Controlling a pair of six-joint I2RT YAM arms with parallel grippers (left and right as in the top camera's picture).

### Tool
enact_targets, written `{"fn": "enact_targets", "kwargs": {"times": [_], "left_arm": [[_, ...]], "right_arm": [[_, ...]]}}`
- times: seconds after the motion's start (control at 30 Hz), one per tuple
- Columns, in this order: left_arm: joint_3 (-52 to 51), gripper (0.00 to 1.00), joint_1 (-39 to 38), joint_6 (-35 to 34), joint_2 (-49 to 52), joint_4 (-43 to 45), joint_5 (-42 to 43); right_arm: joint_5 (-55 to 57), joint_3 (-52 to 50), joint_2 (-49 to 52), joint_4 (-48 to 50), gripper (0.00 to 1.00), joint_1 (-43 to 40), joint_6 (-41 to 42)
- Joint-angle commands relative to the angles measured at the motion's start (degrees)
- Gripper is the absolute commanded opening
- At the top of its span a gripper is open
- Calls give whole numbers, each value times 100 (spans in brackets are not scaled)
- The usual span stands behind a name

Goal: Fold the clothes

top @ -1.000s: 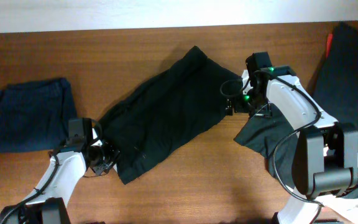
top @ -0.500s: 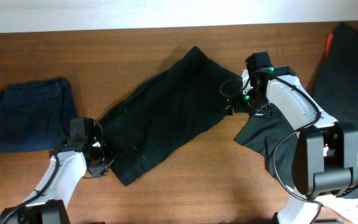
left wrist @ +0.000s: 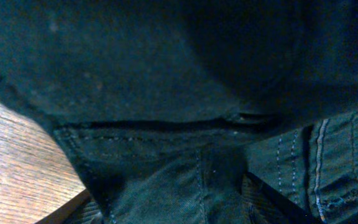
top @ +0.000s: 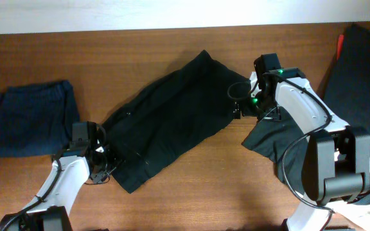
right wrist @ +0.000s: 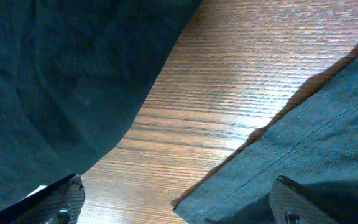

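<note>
I will next grab the black pants [top: 172,119] with my right gripper by their edge at the upper-middle end [top: 226,69], opposite my left gripper, to fold them.
Black pants [top: 172,119] lie flat and diagonal across the table, from the lower left to the upper middle. My left gripper [top: 106,165] sits at their lower-left end. In the left wrist view its fingers [left wrist: 176,208] are spread, with the stitched fabric of the pants [left wrist: 166,74] between them. My right gripper [top: 238,107] is at the pants' right edge. In the right wrist view it [right wrist: 178,193] is open and empty over bare wood, with the pants [right wrist: 55,74] on its left and a dark grey garment [right wrist: 316,143] on its right.
A folded blue garment [top: 31,119] lies at the left. The dark grey garment [top: 272,138] lies under my right arm. A pile of black clothing [top: 365,77] with a red bit [top: 340,45] fills the right edge.
My left gripper has shifted slightly toward the front edge at the pants' lower end. The pants and my right arm have barely moved.
</note>
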Motion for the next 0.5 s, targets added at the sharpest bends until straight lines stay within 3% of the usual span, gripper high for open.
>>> {"fn": "enact_targets", "kwargs": {"times": [0.0,0.07,0.13,0.2,0.33,0.37,0.47], "left_arm": [[-116,64,2,90,345,315,125],[-116,50,-50,90,1025,656,468],[-114,20,-142,90,1344,761,566],[-57,0,-142,116,1325,579,564],[1176,0,-142,507,1062,-1152,-282],[1751,0,-142,730,844,-1775,-280],[2815,0,-219,1137,282,-3147,-280]], "right_arm": [[-35,20,-105,-2,99,-17,-42],[-35,20,-105,-4,99,-17,-42],[-35,17,-105,-17,99,-17,-42],[-35,20,-105,-17,99,-17,-42],[31,44,-111,-2,99,-33,-96],[-284,195,-111,-55,89,-11,-437],[-1937,673,-111,-149,39,205,-1384]]}}
